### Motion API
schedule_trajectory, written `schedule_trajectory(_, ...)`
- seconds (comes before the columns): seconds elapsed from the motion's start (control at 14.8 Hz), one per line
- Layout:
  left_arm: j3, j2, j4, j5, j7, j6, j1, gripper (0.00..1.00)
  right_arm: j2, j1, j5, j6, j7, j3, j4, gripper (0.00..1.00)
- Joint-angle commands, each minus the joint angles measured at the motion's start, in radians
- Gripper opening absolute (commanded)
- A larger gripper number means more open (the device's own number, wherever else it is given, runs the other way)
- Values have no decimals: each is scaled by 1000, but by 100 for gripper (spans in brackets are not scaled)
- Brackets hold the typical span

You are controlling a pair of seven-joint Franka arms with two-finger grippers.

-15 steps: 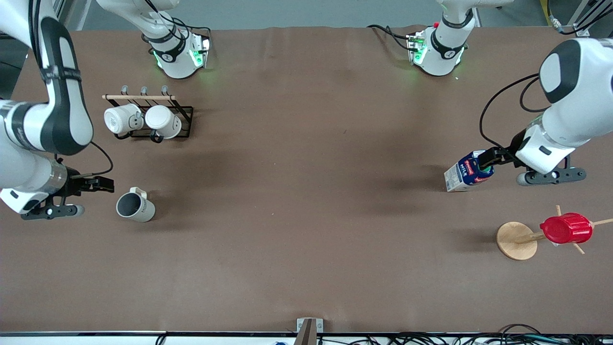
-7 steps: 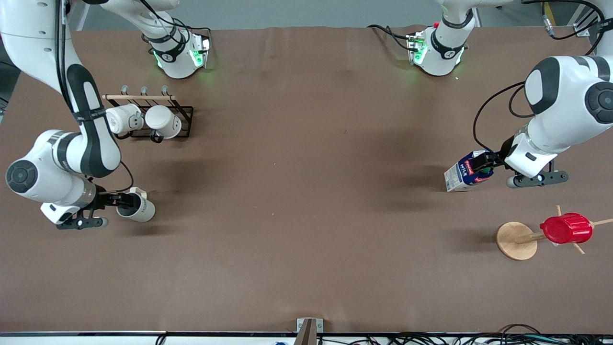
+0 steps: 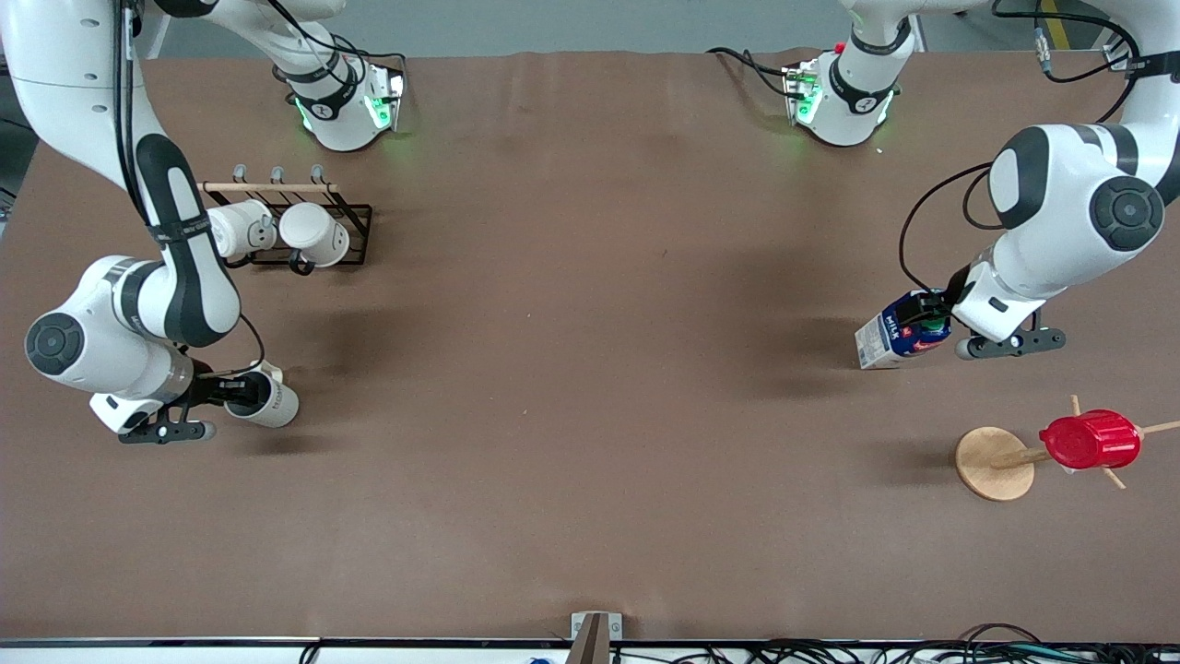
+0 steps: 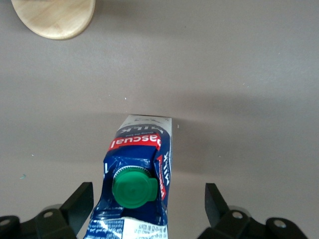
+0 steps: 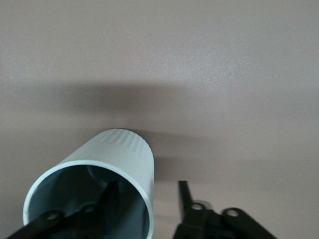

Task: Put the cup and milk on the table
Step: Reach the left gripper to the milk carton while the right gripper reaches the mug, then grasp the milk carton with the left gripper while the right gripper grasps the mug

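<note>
I will grab the milk carton by its green-capped top (image 3: 931, 323) (image 4: 134, 188) with my left gripper next, so that I can place the milk on the tabletop.
The cream-white cup (image 3: 270, 403) stands on the brown table (image 3: 590, 415) toward the right arm's end. My right gripper (image 3: 236, 395) is open at its mouth. In the right wrist view one finger (image 5: 110, 195) is inside the cup (image 5: 127, 154) and the other is outside, straddling the wall with a gap. The blue and white milk carton (image 3: 890, 334) stands toward the left arm's end. My left gripper (image 3: 933, 317) is open around its top. In the left wrist view the green-capped carton (image 4: 142, 164) sits between the spread fingertips (image 4: 79, 201), nearer to one of them.
A black rack (image 3: 355, 235) with two brighter white mugs (image 3: 277, 231) stands farther from the front camera than the cup. A wooden mug tree with round base (image 3: 991, 464), also in the left wrist view (image 4: 53, 17), bears a red ribbed cup (image 3: 1090, 441) nearer the camera than the milk.
My right gripper has come down to the cup and put one finger inside its mouth. My left gripper has moved farther in over the carton's top.
</note>
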Motion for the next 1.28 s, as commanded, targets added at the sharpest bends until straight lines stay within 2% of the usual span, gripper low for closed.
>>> schedule_trajectory(0.0, -2, -6, -35, 25, 9, 34, 5, 98, -13, -1, 64, 6, -21, 1, -14, 0)
schedule_trajectory(0.27, -1, 5, -51, 25, 9, 47, 5, 98, -27, 8, 80, -109, -10, 0, 53, 0)
schedule_trajectory(0.47, -1, 6, -54, 25, 9, 52, 6, 97, -72, 49, 76, -339, 12, 8, 177, 0)
schedule_trajectory(0.54, -1, 6, -54, 25, 9, 52, 6, 90, -89, 69, 76, -393, 39, 9, 208, 0)
schedule_trajectory(0.61, -1, 6, -54, 25, 9, 52, 6, 79, -109, 99, 69, -416, 102, 11, 223, 0)
schedule_trajectory(0.67, -1, 6, -54, 25, 9, 52, 6, 61, -134, 124, 67, -434, 148, 23, 227, 0)
schedule_trajectory(0.74, -1, 5, -52, 25, 10, 52, 6, 44, -152, 133, 67, -447, 189, 55, 228, 0)
schedule_trajectory(0.81, -1, 5, -51, 25, 10, 52, 6, 32, -161, 132, 64, -447, 270, 105, 228, 0)
schedule_trajectory(0.88, -1, 3, -48, 25, 10, 52, 6, 24, -168, 132, 54, -448, 362, 157, 228, 0)
schedule_trajectory(0.94, -1, 2, -46, 26, 10, 52, 6, 19, -175, 132, 34, -447, 454, 211, 228, 0)
schedule_trajectory(1.01, -1, 2, -40, 31, 9, 52, 5, 16, -175, 134, 11, -438, 576, 280, 228, 0)
schedule_trajectory(1.21, -2, -4, -2, 51, 3, 43, 5, 12, -166, 158, -86, -352, 882, 430, 227, 0)
